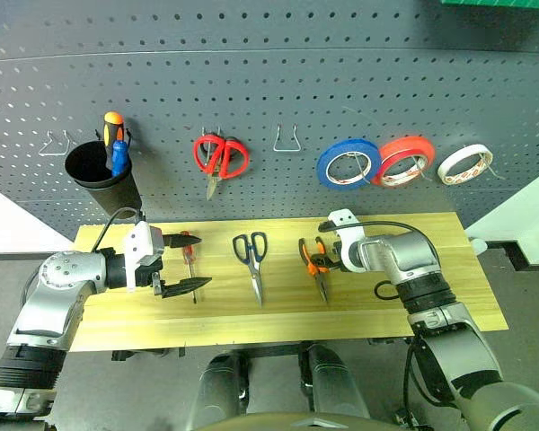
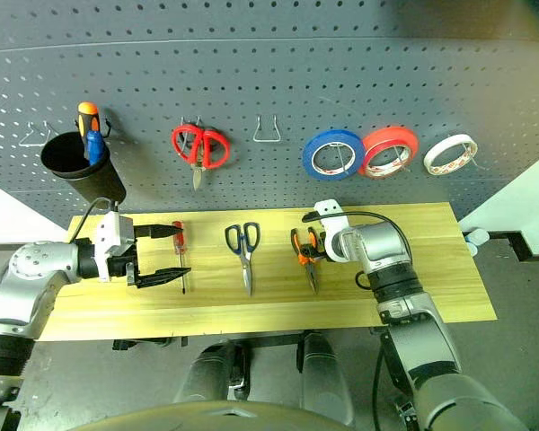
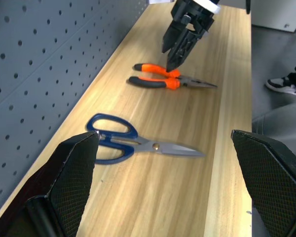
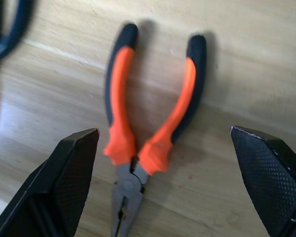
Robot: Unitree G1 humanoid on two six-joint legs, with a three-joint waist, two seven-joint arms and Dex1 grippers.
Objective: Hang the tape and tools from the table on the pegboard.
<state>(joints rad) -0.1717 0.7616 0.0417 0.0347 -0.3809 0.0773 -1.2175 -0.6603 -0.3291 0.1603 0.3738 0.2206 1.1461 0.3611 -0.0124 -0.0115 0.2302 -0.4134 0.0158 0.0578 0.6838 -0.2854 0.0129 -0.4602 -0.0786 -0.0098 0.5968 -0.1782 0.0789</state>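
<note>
I need to move my right gripper about 3 cm across, toward the pliers, and lower it about 1 cm first and then close it on the orange handles, because its fingers stop above them and wood shows beside them.
Three tools lie on the wooden table (image 1: 431,296): a thin red-handled screwdriver (image 1: 189,254), dark-blue-handled scissors (image 1: 251,256) and orange-and-black pliers (image 1: 314,265). My left gripper (image 1: 196,261) is open above the table near the screwdriver. My right gripper (image 4: 163,139) is open and tilted down close over the pliers (image 4: 153,113), whose handles lie below its fingers. In the left wrist view the scissors (image 3: 123,140) lie ahead, with the right gripper (image 3: 180,44) over the pliers (image 3: 163,80) beyond. The cream-white tape (image 1: 464,164) hangs on the pegboard (image 1: 341,81) at the right.
Along the pegboard hang a black cup (image 1: 99,171) holding orange and blue screwdrivers, red-handled scissors (image 1: 220,157), a bare wire hook (image 1: 288,141), a blue roll (image 1: 349,164) and a red-orange roll (image 1: 404,162). Another bare hook (image 1: 54,144) sits at the far left.
</note>
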